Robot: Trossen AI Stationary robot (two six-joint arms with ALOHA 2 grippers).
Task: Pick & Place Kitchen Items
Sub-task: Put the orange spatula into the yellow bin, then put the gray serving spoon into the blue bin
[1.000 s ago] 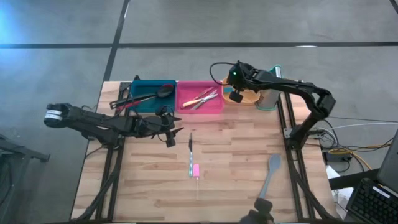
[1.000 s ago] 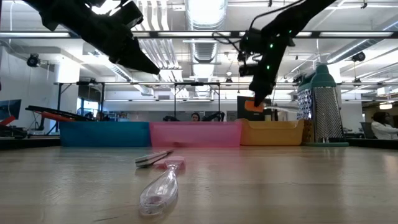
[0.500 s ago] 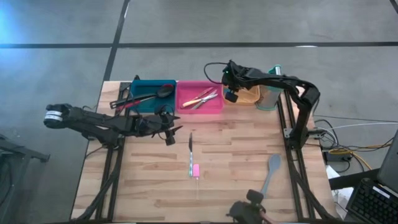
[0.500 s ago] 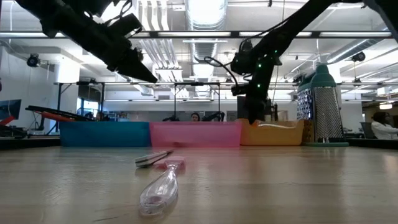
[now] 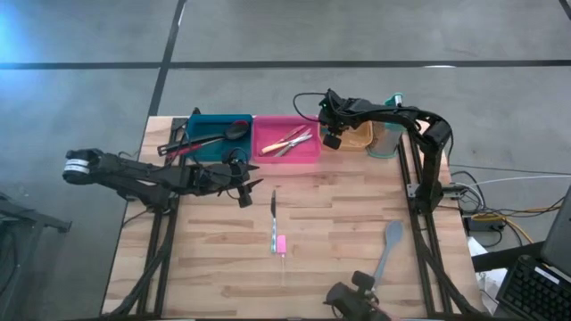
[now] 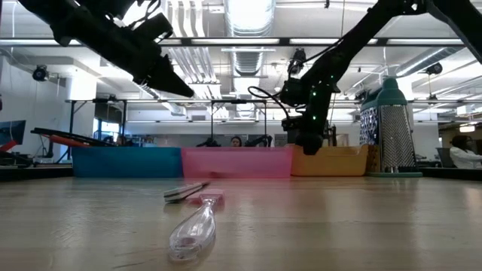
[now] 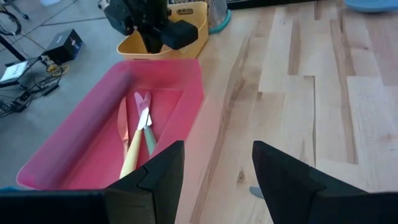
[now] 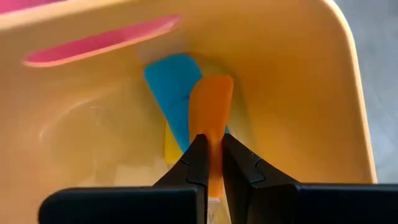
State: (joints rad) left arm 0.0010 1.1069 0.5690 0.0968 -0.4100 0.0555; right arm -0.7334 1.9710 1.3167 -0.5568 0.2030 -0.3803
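The orange utensil's broad end [image 8: 211, 99] overlaps the blue piece inside the yellow-orange bin's sides, so the orange utensil would come to rest there. My right gripper needs to let go.
My right gripper [image 5: 332, 135] hangs over the yellow-orange bin [image 5: 359, 135] at the table's far edge, shut on an orange utensil [image 8: 211, 115]. A blue piece [image 8: 174, 93] and a yellow piece [image 8: 99, 40] lie in that bin. My left gripper [image 5: 245, 189] is open and empty above the table, in front of the teal bin [image 5: 219, 138] and the pink bin [image 5: 285, 143]. A knife [image 5: 277, 227], a pink utensil with a clear handle and a grey serving spoon [image 5: 388, 245] lie flat on the table. My right gripper pinches the orange utensil's narrow part [image 8: 212, 155] between its two fingers, which lie along it. Its broad orange end [image 8: 211, 99] points past the fingertips down into the yellow-orange bin, above the blue piece. I cannot tell whether that end touches the bin's floor.
The teal bin holds black spoons [image 5: 201, 141] whose handles stick out over its left rim. The pink bin holds several knives [image 7: 137, 134]. An upright teal-and-white gadget [image 5: 388, 134] stands right of the yellow-orange bin. Bare wood lies between the knife and the serving spoon.
My right gripper has gone down and a little toward the table's left edge, carrying the orange utensil from above the yellow-orange bin's rim down into the bin. It has stayed shut on it.
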